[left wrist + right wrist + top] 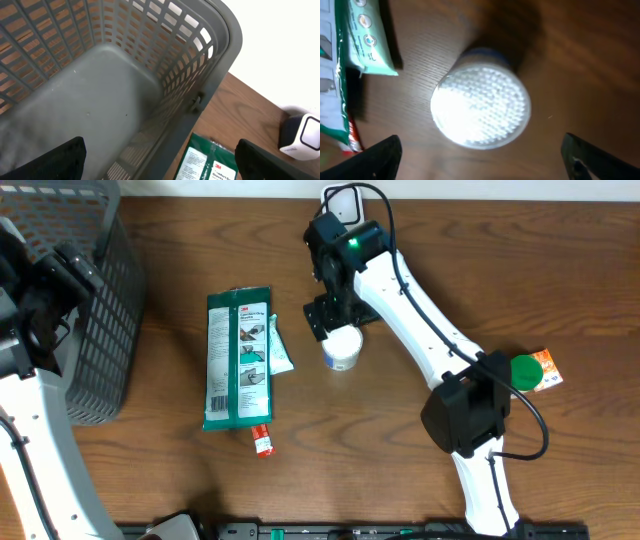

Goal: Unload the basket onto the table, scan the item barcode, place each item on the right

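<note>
I should reach the jar (341, 348) with my right gripper and grab the jar's sides at the lid end. This leaves the lower body of the jar exposed, so its barcode can be scanned.
A white round jar (341, 348) with a blue band stands upright on the wooden table, right of the green packet. My right gripper (328, 318) hovers just behind and above it, open and empty. In the right wrist view the jar's bumpy white lid (480, 107) lies ahead of the gripper (485, 165), and the dark fingertips (382, 157) stand wide on either side. The white barcode scanner (341, 198) sits at the table's far edge and shows again in the left wrist view (302, 131). My left gripper (160, 165) is open and empty over the grey basket's rim (220, 75).
A green 3M gloves packet (238, 358) lies flat at centre-left, with a small teal pack (279, 352) and a red tube (262, 440) beside it. The grey mesh basket (100, 300) fills the far left. A green-capped item (525, 370) and an orange pack (546, 368) lie at the right.
</note>
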